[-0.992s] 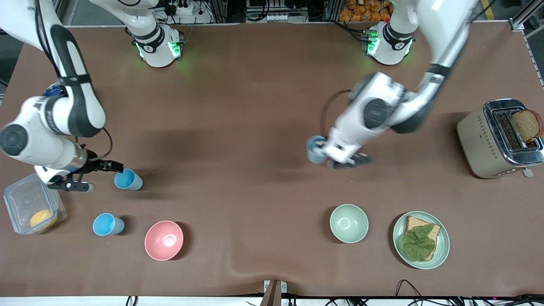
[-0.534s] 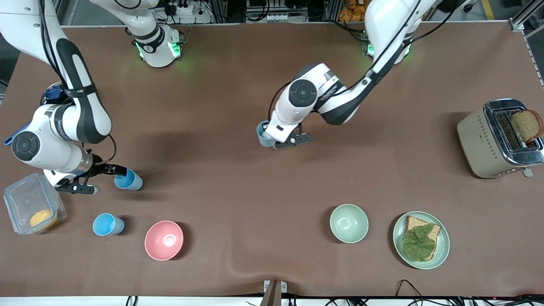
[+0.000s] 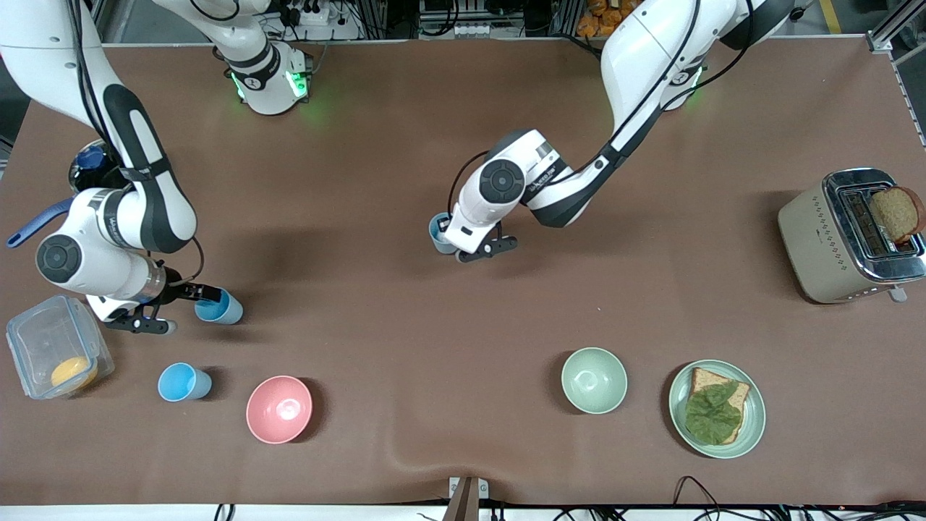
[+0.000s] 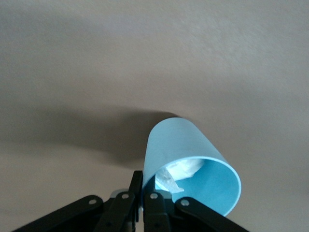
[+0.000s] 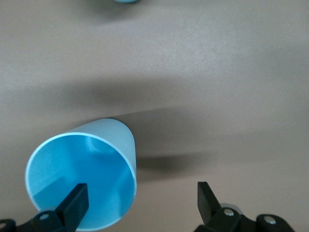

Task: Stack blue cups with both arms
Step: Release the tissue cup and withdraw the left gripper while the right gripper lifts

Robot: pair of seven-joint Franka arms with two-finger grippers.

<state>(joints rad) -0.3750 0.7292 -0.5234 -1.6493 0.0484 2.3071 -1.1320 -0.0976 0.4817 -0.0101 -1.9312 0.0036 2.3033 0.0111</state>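
Note:
The sky-blue cup at the right arm's end needs to be stacked into the grey-blue cup (image 3: 438, 233), so my right gripper needs to grab it next by the side at its rim (image 3: 200, 316).
My left gripper (image 3: 456, 246) is shut on the rim wall of the grey-blue cup (image 3: 438, 233) and holds it tilted over the middle of the table. The left wrist view shows the gripper (image 4: 143, 187) pinching the cup (image 4: 186, 145). My right gripper (image 3: 182, 310) is open at a sky-blue cup (image 3: 219, 307) standing at the right arm's end. In the right wrist view the gripper (image 5: 141, 193) has one finger in the cup (image 5: 82, 179) mouth and one outside it. A second sky-blue cup (image 3: 184, 381) stands nearer the front camera.
A pink bowl (image 3: 279, 409) sits beside the second cup. A clear box (image 3: 32, 340) holds something orange at the right arm's end. A pale green bowl (image 3: 594, 380), a plate (image 3: 752, 416) with bread and lettuce, and a toaster (image 3: 810, 239) stand toward the left arm's end.
My left arm has carried the grey-blue cup toward the right arm's end of the table. My right gripper has shifted slightly closer round the sky-blue cup's rim.

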